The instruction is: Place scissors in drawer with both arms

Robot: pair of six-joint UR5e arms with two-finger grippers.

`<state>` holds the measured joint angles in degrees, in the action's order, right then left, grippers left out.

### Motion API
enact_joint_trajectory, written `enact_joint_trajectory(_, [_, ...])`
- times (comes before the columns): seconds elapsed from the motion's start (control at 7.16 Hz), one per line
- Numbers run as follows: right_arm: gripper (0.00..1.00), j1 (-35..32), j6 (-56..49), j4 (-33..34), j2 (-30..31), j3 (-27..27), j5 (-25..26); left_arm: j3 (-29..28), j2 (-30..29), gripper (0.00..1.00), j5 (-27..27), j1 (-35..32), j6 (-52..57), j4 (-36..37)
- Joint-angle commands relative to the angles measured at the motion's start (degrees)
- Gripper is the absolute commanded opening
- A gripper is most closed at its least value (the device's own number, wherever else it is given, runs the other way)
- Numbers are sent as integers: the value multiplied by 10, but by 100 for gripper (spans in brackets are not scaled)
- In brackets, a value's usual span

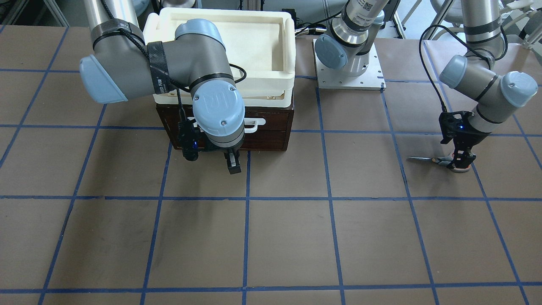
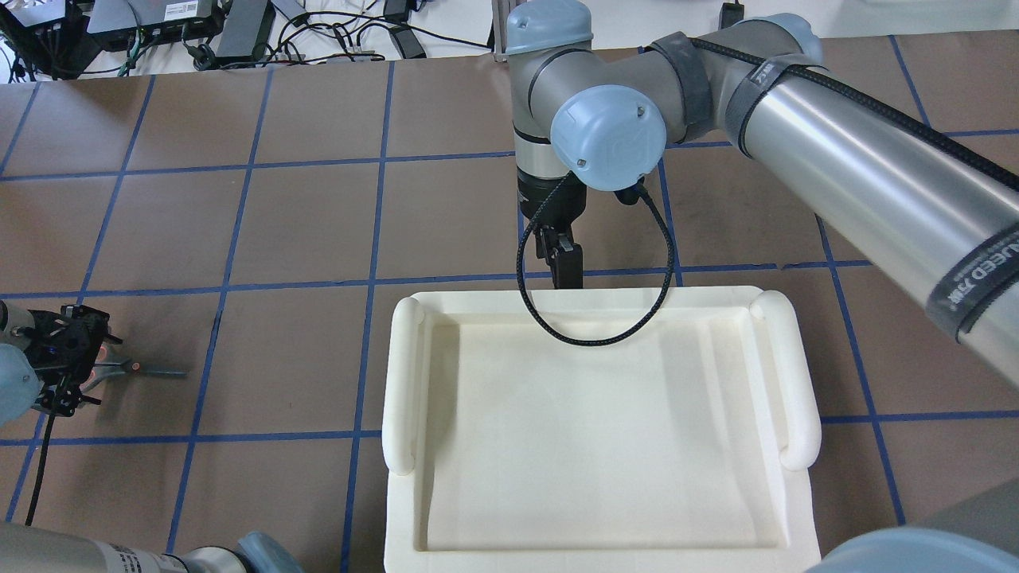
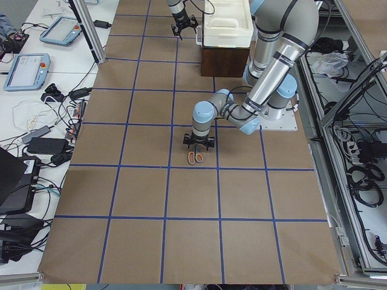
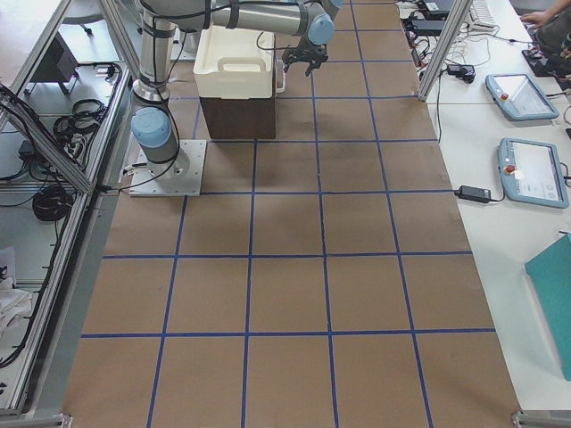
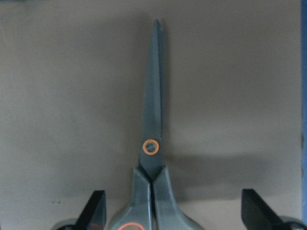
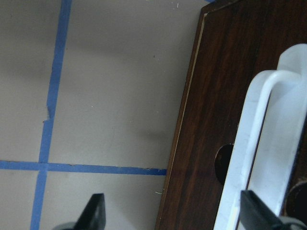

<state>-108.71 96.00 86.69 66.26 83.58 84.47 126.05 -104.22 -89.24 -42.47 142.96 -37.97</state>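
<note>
I should next use my left gripper to grab the scissors by their handles, just behind the pivot (image 1: 447, 162), and then place the scissors in the drawer (image 1: 271, 131).
The scissors (image 5: 152, 120) lie flat on the brown table, blades closed; they also show in the front view (image 1: 427, 159) and the overhead view (image 2: 151, 371). My left gripper (image 1: 461, 163) is low over their handles, open, with one finger (image 5: 93, 213) on each side of them. My right gripper (image 1: 233, 163) hangs open in front of the drawer (image 1: 271, 131) of the small dark cabinet. In the right wrist view one finger (image 6: 254, 211) is by the white bar handle (image 6: 259, 143). The drawer looks shut.
A cream-white plastic tray (image 2: 406, 374) sits on top of the cabinet (image 4: 236, 111). The left arm's white base plate (image 1: 349, 78) stands beside the cabinet. Blue tape lines grid the table.
</note>
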Motion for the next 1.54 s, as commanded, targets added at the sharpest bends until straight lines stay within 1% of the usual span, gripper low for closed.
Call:
enact_joint_trajectory(0.0, [100,0,1,-20,-2,0,0,1,-7,100,0,-1,-6,1])
enact_joint_trajectory(0.28, [100,1,1,-26,-3,11,0,0,-17,100,0,-1,-22,1])
enact_joint_trajectory(0.7, [100,2,1,-24,-3,13,0,-3,-20,100,0,-1,-24,1])
enact_joint_trajectory(1.12, [100,2,1,-22,-10,18,-4,-5,-24,96,0,-5,-31,1])
enact_joint_trajectory(1.4, [100,2,1,-21,-12,18,-4,-5,-26,86,8,-7,-35,1])
